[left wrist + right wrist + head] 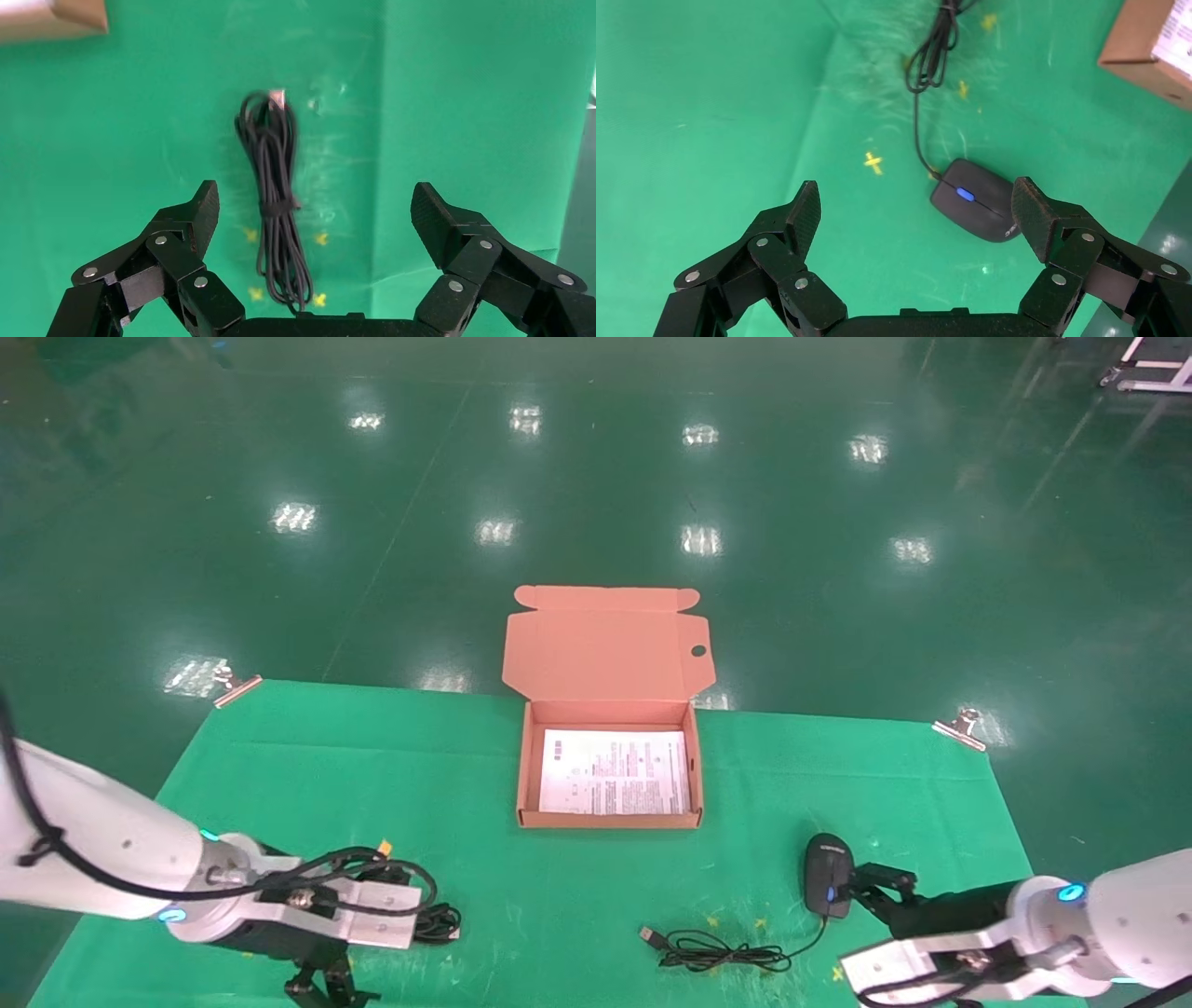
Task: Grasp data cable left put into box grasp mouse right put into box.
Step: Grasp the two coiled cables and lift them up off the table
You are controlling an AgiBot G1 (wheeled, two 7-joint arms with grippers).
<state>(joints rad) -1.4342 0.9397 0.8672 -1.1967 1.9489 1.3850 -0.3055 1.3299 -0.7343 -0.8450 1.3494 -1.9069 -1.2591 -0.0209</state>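
Observation:
The data cable has loose loops at both ends, so my left gripper should next grab its strapped middle (278, 213) to put the cable into the box.
The data cable (274, 203), a long black coiled bundle with a pale plug end, lies on the green cloth. My left gripper (316, 199) hovers over it, open and empty, with the bundle between the jaws nearer one finger. In the head view the cable (440, 924) peeks out beside my left wrist (317, 905). The black mouse (827, 875) with blue-lit wheel lies at the front right. My right gripper (880, 880) is open and empty just beside it. In the right wrist view the mouse (979, 208) sits close to one finger. The open box (524, 775) stands mid-table, a white sheet inside.
The mouse's thin cord (736, 954) and USB plug (652, 936) trail left of the mouse along the front. The box lid (605, 649) stands open at the back. Metal clips (237, 686) (959, 727) hold the cloth at the far corners.

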